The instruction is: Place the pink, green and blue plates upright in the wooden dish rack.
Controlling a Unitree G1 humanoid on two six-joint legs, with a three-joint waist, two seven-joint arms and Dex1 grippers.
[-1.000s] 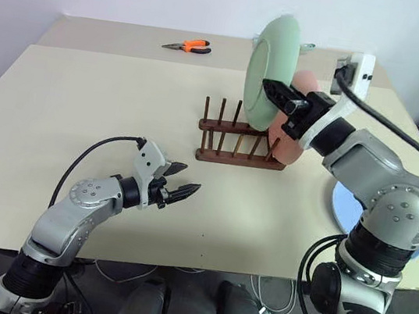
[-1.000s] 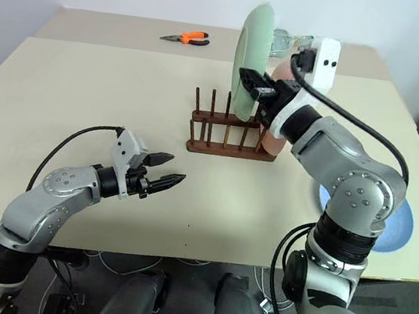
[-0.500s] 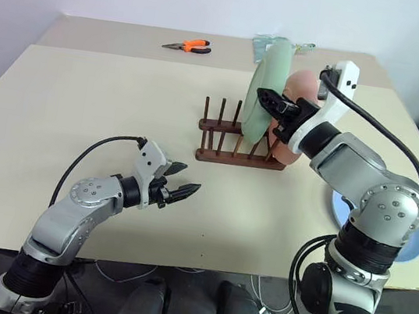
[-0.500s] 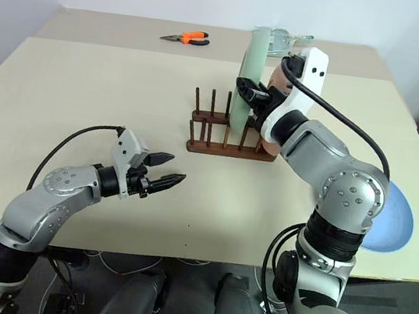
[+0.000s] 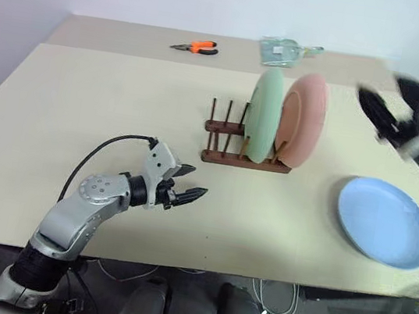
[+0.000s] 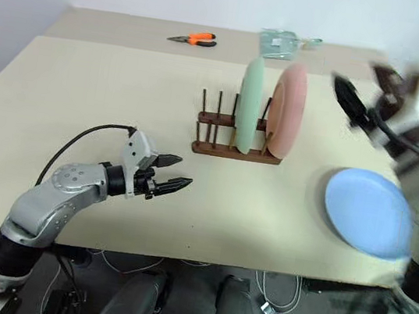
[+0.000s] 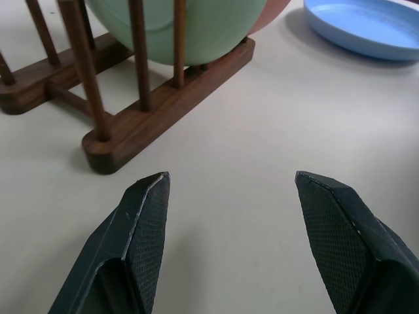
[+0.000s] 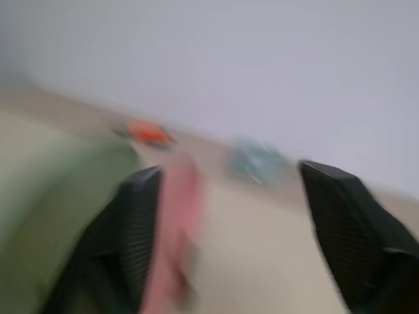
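Observation:
The blue plate is next, and my right gripper should grab it by its thin rim, because its side is wider than the open fingers.
The wooden dish rack stands mid-table. The green plate and the pink plate stand upright in it side by side, the pink one on the right. To the right of the rack, the blue plate lies flat on the table near the edge. My right gripper hangs in the air right of the rack, above the blue plate, open and empty, blurred by motion. My left gripper is low over the table in front of the rack, open with nothing between its fingers.
Orange-handled pliers and a clear teal dustpan lie at the far side of the table. The blue plate sits close to the table's right edge. A black cable loops off my left wrist.
My right gripper let go of the green plate, which now stands in the rack beside the pink one, then swung away to the right and opened. The left arm stayed put.

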